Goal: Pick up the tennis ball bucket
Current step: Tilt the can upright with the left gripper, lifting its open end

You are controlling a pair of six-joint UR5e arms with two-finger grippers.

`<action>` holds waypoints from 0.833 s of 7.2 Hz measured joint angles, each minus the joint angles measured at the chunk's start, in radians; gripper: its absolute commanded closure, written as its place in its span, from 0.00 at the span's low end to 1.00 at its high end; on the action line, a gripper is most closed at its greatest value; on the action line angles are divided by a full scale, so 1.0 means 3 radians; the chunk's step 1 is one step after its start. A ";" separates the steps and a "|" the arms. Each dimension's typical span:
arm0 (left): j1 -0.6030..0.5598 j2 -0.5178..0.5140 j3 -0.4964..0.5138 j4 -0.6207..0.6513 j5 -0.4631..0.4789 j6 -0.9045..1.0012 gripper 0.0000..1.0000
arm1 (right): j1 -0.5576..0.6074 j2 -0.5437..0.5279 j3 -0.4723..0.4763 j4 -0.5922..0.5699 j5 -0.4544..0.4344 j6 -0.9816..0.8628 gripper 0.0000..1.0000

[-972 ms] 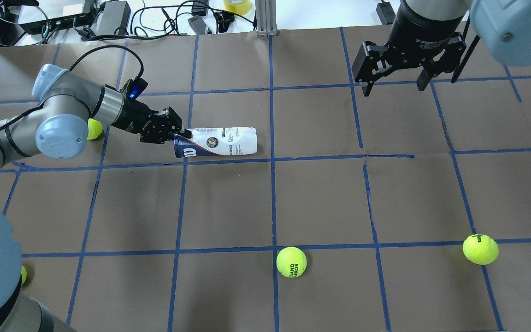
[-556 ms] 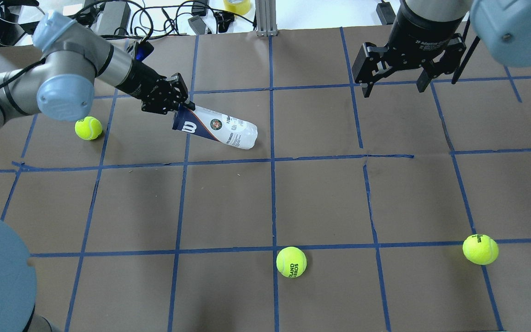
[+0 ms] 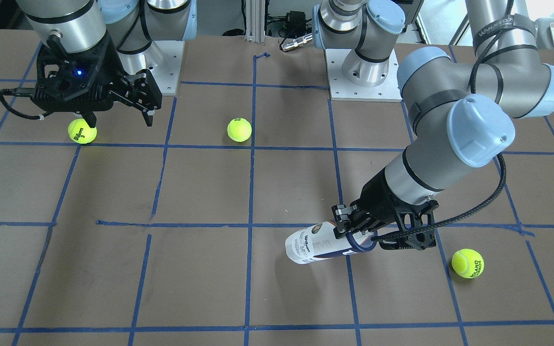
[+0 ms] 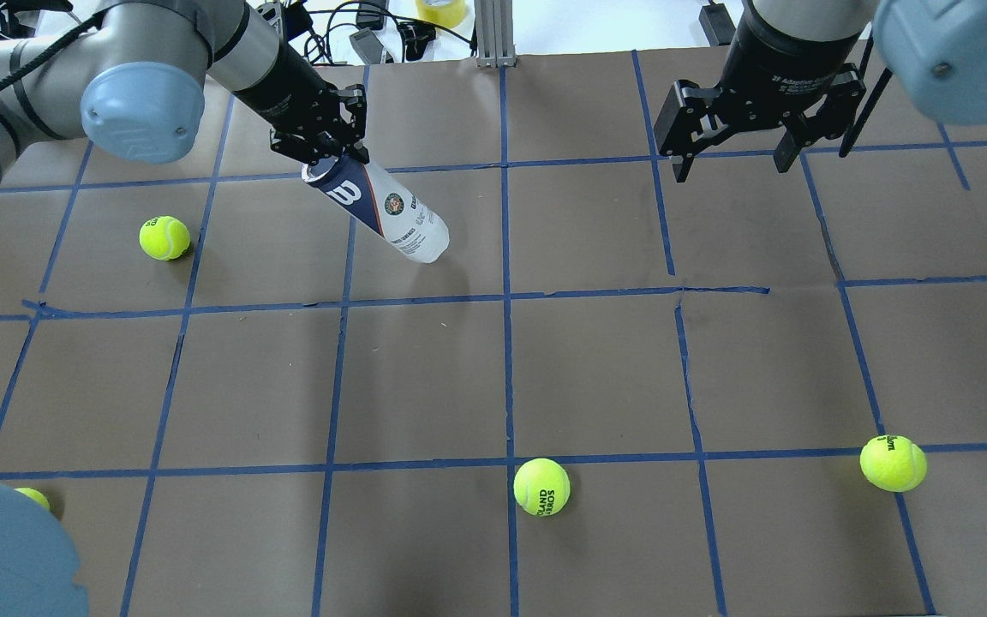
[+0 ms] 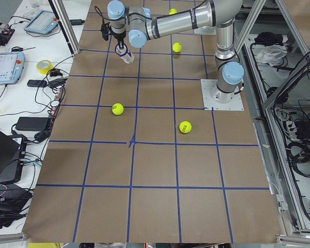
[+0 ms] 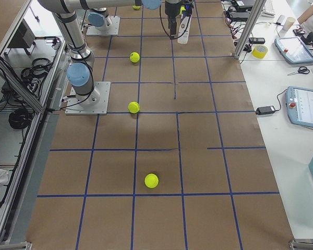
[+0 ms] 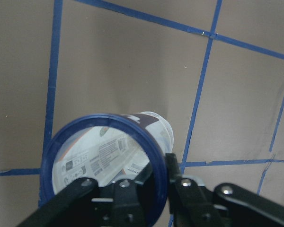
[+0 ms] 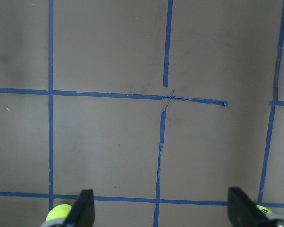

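Note:
The bucket's white closed end (image 3: pixel 295 248) hangs at an angle above its shadow, so it's too early to let go. The bucket should stay held in my left gripper while I tilt it upright and lower the gripper about 1 cm first, and only then be released on the tabletop.
The tennis ball bucket (image 4: pixel 391 212) is a clear can with a white label and a navy band. My left gripper (image 4: pixel 332 159) is shut on its navy open rim and holds it tilted, closed end low over the brown table. In the front view the left gripper (image 3: pixel 357 239) holds the bucket (image 3: pixel 308 246) the same way. The left wrist view looks down into the bucket's rim (image 7: pixel 61 156) past the left gripper (image 7: pixel 151 191). I cannot tell whether the low end touches the table. My right gripper (image 4: pixel 729 163) hangs open and empty at the far right; it also shows in the front view (image 3: pixel 119 114).
Yellow-green tennis balls lie on the taped grid: one left of the bucket (image 4: pixel 164 237), one near the front middle (image 4: pixel 541 487), one front right (image 4: pixel 893 463), one at the left edge (image 4: pixel 32 498). Cables and boxes (image 4: pixel 202 34) lie beyond the far edge.
My left arm has swung toward the far edge and raised the bucket's gripped end. The bucket went from lying flat to hanging tilted. The right arm has not moved.

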 measured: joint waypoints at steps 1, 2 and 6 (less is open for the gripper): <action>-0.0097 -0.0018 0.0075 0.0019 0.0270 -0.0010 1.00 | -0.0004 0.0000 0.0001 -0.0003 0.0008 0.0001 0.00; -0.0176 -0.0045 0.0159 0.0040 0.0489 0.0001 1.00 | -0.0004 0.0000 0.0001 -0.0012 0.0017 0.0022 0.00; -0.0350 -0.0120 0.0263 0.0158 0.0834 0.0248 1.00 | -0.0001 -0.0013 0.0001 -0.0044 -0.0009 0.0195 0.00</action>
